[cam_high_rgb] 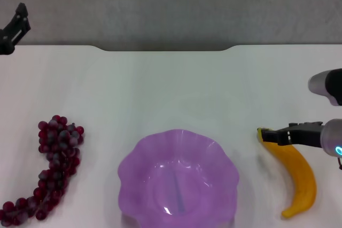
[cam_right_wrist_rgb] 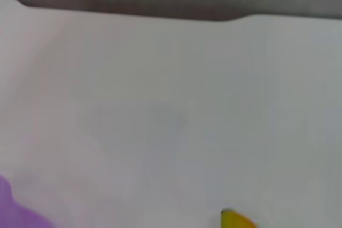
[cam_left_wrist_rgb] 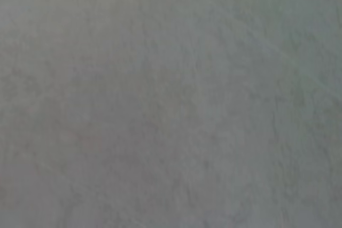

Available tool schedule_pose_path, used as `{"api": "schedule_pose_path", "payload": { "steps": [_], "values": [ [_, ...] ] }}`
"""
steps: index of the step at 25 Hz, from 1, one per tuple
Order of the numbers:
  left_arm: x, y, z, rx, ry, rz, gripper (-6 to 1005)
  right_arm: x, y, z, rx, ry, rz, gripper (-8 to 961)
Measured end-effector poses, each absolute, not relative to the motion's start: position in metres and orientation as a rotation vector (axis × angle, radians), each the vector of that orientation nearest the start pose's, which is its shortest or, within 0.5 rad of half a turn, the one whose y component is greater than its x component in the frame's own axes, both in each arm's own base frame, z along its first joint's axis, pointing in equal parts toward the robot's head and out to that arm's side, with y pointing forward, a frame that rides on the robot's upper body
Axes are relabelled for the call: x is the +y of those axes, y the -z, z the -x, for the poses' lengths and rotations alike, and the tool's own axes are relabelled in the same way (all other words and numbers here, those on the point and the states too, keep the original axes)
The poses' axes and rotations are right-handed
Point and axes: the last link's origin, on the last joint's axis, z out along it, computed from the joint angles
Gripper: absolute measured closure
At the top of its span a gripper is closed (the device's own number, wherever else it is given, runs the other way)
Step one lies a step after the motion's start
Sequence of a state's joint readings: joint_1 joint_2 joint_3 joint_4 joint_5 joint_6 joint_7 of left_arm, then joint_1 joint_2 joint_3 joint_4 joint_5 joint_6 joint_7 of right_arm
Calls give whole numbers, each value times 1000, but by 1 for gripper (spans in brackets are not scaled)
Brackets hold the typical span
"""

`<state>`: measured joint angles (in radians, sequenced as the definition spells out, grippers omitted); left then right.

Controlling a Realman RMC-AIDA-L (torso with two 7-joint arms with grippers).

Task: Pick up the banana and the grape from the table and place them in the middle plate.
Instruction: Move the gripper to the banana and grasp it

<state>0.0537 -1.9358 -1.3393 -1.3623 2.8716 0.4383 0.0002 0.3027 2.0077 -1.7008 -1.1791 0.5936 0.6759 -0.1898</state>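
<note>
My right gripper's fingers hover above the banana's stem end (cam_high_rgb: 262,135), short of the banana's middle, so it is too early to close. The gripper moves toward the middle first.
The banana (cam_high_rgb: 299,177) lies on the white table (cam_high_rgb: 171,84) at the right, stem end pointing toward the plate. My right gripper (cam_high_rgb: 273,136) reaches in from the right edge and sits over the banana's stem end. The grape (cam_high_rgb: 53,158), a long dark red-purple bunch, lies at the left front. The middle plate (cam_high_rgb: 179,133), purple with a wavy rim, stands at the front centre and holds nothing. My left gripper (cam_high_rgb: 15,28) is raised at the far left. The right wrist view shows a bit of the banana (cam_right_wrist_rgb: 238,220) and a corner of the plate (cam_right_wrist_rgb: 16,212).
The table's notched far edge (cam_high_rgb: 165,49) runs along the back, with a grey wall behind it. The left wrist view shows only a plain grey surface.
</note>
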Motion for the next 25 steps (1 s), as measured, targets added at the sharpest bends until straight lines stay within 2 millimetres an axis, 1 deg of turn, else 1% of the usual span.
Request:
{"api": "schedule_pose_path", "payload": {
  "steps": [12,21,25],
  "values": [
    [328,-84,246,-372,632,1602,125,358,31,-291,1231,89,2028,167],
    [329,-84,245,-372,634,1603,125,363,42,-304,1276,185,2028,166],
    [329,-84,245,-372,634,1603,125,365,47,-306,1278,215,2037,166]
  ]
}}
